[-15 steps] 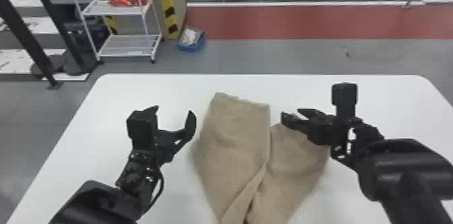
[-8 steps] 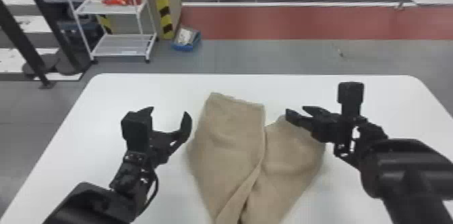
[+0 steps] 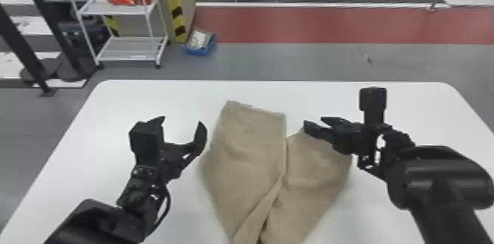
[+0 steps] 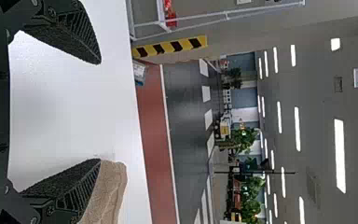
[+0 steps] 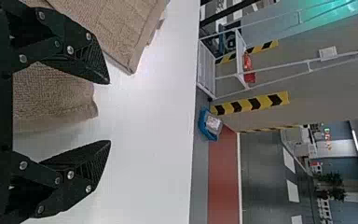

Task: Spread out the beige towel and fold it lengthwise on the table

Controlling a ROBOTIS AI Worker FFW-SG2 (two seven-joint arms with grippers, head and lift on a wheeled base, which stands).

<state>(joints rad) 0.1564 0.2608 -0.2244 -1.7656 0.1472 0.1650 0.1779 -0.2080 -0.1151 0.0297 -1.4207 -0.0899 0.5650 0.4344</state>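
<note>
The right gripper grabs the towel's far corner that pokes out next, to spread out the towel, which lies slack in overlapping folds.
The beige towel lies on the white table, bunched into two overlapping lobes that narrow toward the near edge. Left of it, my left gripper stands wide open with nothing between its fingers. My right gripper is open over the far tip of the towel's right lobe. In the left wrist view the left gripper is spread, a bit of towel showing beside one finger. In the right wrist view the right gripper has a towel corner between and below its parted fingers.
Beyond the table's far edge stand a white wire shelf with red items on it and a blue box on the floor. Both forearms reach in over the table's near side, one on either side of the towel.
The whole head view has shifted slightly to the left. Against the towel, my right gripper has moved a little to the right, while my left gripper remains open to the towel's left.
</note>
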